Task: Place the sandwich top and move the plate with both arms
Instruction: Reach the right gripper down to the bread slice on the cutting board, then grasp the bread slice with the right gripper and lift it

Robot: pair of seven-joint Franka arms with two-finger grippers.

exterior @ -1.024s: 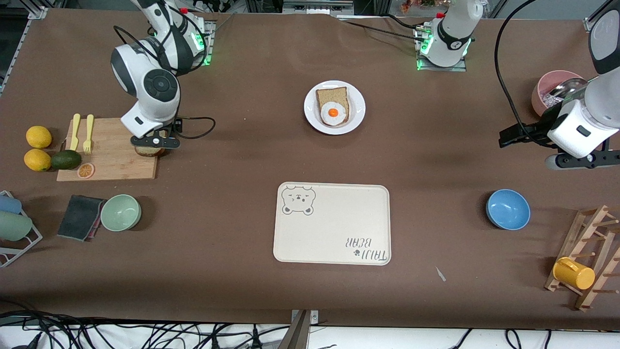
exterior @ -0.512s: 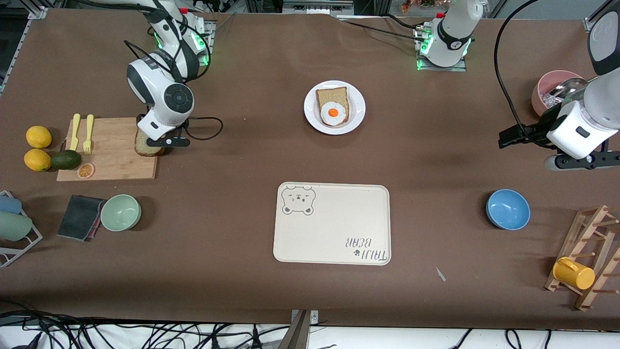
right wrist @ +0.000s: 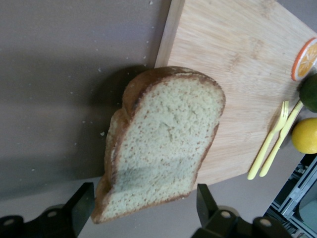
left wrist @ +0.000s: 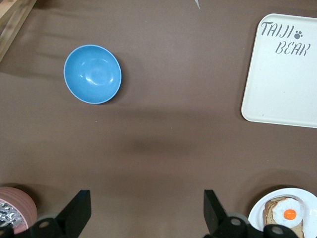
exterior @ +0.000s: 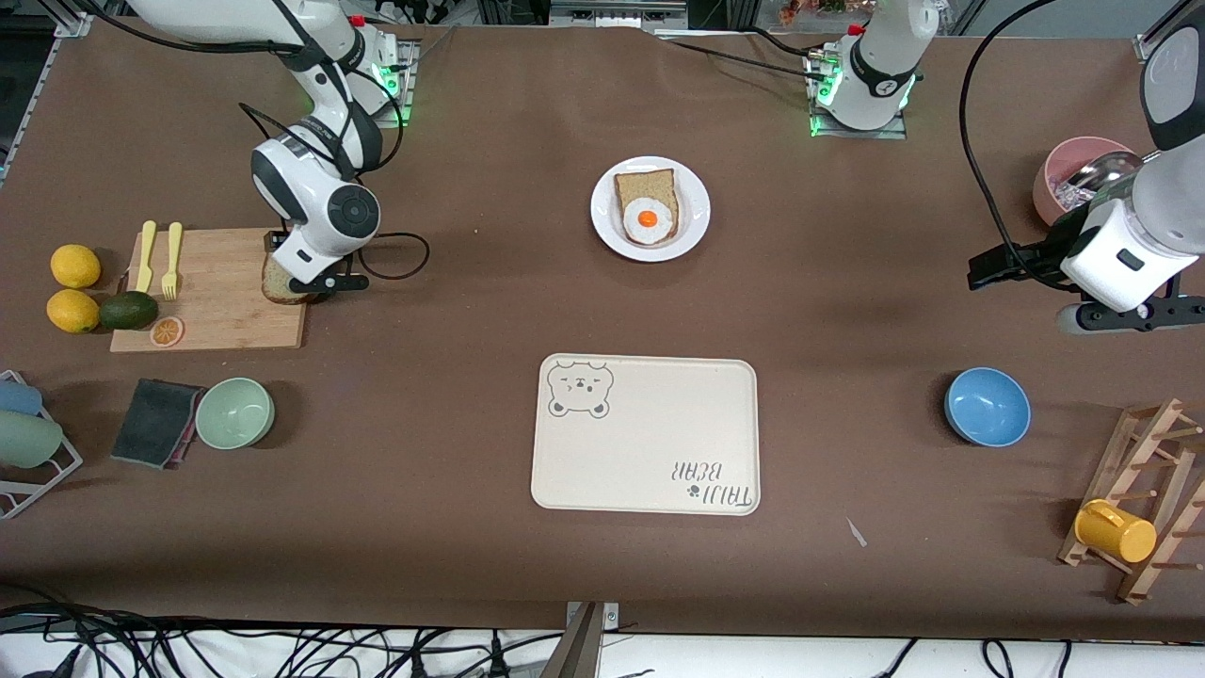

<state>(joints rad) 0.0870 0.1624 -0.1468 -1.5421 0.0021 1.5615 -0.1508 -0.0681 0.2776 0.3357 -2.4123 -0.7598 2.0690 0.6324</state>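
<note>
I next need to grab the bread slice by its two flat faces with my right gripper, so that it can top the egg sandwich on the white plate.
The sandwich top (exterior: 277, 282), a plain bread slice, lies at the edge of the wooden cutting board (exterior: 216, 306), overhanging toward the table's middle. My right gripper (exterior: 315, 282) is low over it; in the right wrist view the slice (right wrist: 163, 139) sits between the spread fingers of the right gripper (right wrist: 143, 189), close to both. The white plate (exterior: 602, 221) holds the egg-topped slice (exterior: 650, 215) near the arm bases. My left gripper (exterior: 1130, 315) waits open and empty over bare table; its own view (left wrist: 147, 194) shows the plate (left wrist: 257, 214).
The cream bear tray (exterior: 650, 443) lies nearer the front camera than the plate. A blue bowl (exterior: 987, 407) and pink bowl (exterior: 1059, 179) are near the left gripper. A fork and a knife lie on the board, with an avocado (exterior: 128, 310), lemons (exterior: 73, 266) and a green bowl (exterior: 234, 412) by it.
The right arm's wrist has shifted and turned over the board's edge, so more of the bread slice shows. The slice stays in place. The left arm has not moved.
</note>
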